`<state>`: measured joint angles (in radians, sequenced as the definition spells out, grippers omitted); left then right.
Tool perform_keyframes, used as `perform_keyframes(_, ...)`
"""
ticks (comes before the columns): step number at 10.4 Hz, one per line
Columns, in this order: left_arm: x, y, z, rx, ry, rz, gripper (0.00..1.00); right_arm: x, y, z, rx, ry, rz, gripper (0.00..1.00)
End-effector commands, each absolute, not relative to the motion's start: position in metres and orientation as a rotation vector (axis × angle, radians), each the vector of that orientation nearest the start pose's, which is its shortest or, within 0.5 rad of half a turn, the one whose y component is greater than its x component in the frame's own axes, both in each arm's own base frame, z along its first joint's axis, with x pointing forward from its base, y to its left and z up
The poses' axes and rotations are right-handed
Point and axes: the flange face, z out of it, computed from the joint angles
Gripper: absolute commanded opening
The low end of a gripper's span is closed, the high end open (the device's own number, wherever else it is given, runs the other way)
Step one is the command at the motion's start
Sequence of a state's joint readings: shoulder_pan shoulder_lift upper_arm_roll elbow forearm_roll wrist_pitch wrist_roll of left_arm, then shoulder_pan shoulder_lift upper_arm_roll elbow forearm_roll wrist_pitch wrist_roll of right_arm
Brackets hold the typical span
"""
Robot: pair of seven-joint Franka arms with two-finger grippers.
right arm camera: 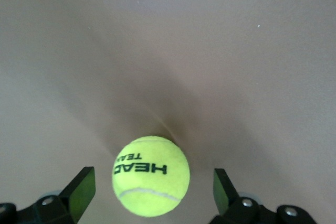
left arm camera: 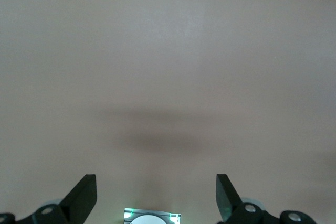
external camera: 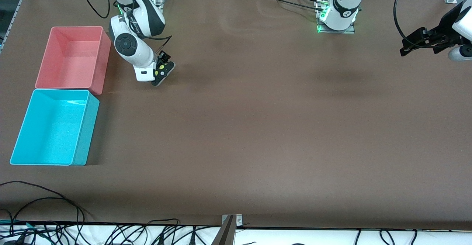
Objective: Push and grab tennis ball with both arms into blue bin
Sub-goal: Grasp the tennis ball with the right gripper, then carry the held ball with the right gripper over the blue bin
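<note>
The tennis ball [right arm camera: 151, 176] needs to go into the blue bin. My right gripper should next grab it by its sides, on either side of the black lettering [right arm camera: 181, 178].
The tennis ball [right arm camera: 151, 176], yellow-green with black lettering, lies on the brown table between the spread fingers of my right gripper [right arm camera: 152, 178]. The gripper is open around the ball and does not grip it. In the front view the right gripper [external camera: 162, 71] is low over the table beside the pink bin, and it hides nearly all of the ball. The blue bin [external camera: 87, 130] stands at the right arm's end of the table, nearer to the front camera than the pink bin. My left gripper [left arm camera: 156, 179] is open and holds nothing. It hangs in the air over the left arm's end of the table [external camera: 405, 48].
A pink bin [external camera: 105, 58] touches the blue bin's farther end. Both bins look empty. The left arm's base [external camera: 337, 16] stands at the table's farther edge. Black cables [external camera: 55, 208] lie along the edge nearest the front camera.
</note>
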<state>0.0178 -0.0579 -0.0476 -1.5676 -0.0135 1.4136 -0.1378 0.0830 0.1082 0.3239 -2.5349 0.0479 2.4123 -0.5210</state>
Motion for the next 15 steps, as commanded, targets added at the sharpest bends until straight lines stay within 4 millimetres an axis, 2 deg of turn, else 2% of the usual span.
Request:
perform_keyframes(1, 0.521, -0.034, 0.649, -3.118, -0.143, 0.135, 1.00, 0.389, 0.159, 0.206, -2.725, -1.363, 0.308, 0.98)
perform_keyframes(3, 0.520, -0.043, 0.650, -3.113, -0.119, 0.131, 1.00, 0.383, 0.156, 0.201, -2.725, -1.352, 0.333, 0.94)
perform_keyframes(6, 0.519, -0.043, 0.650, -3.111, -0.117, 0.135, 1.00, 0.381, 0.157, 0.195, -2.733, -1.321, 0.346, 0.92)
perform_keyframes(8, 0.519, -0.042, 0.650, -3.111, -0.119, 0.137, 1.00, 0.381, 0.157, 0.193, -2.734, -1.314, 0.343, 0.77)
perform_keyframes(9, 0.518, -0.042, 0.650, -3.110, -0.122, 0.140, 1.00, 0.382, 0.157, 0.194, -2.747, -1.292, 0.342, 0.57)
perform_keyframes(10, 0.518, -0.042, 0.650, -3.110, -0.122, 0.140, 1.00, 0.386, 0.160, 0.199, -2.775, -1.249, 0.327, 0.49)
perform_keyframes(12, 0.518, -0.041, 0.650, -3.109, -0.127, 0.145, 1.00, 0.408, 0.167, 0.231, -2.826, -1.179, 0.255, 0.45)
perform_keyframes(14, 0.518, -0.040, 0.650, -3.108, -0.129, 0.154, 1.00, 0.440, 0.168, 0.297, -2.842, -1.155, 0.242, 0.46)
perform_keyframes(15, 0.518, -0.040, 0.650, -3.108, -0.129, 0.154, 1.00, 0.465, 0.151, 0.332, -2.858, -1.102, 0.237, 0.46)
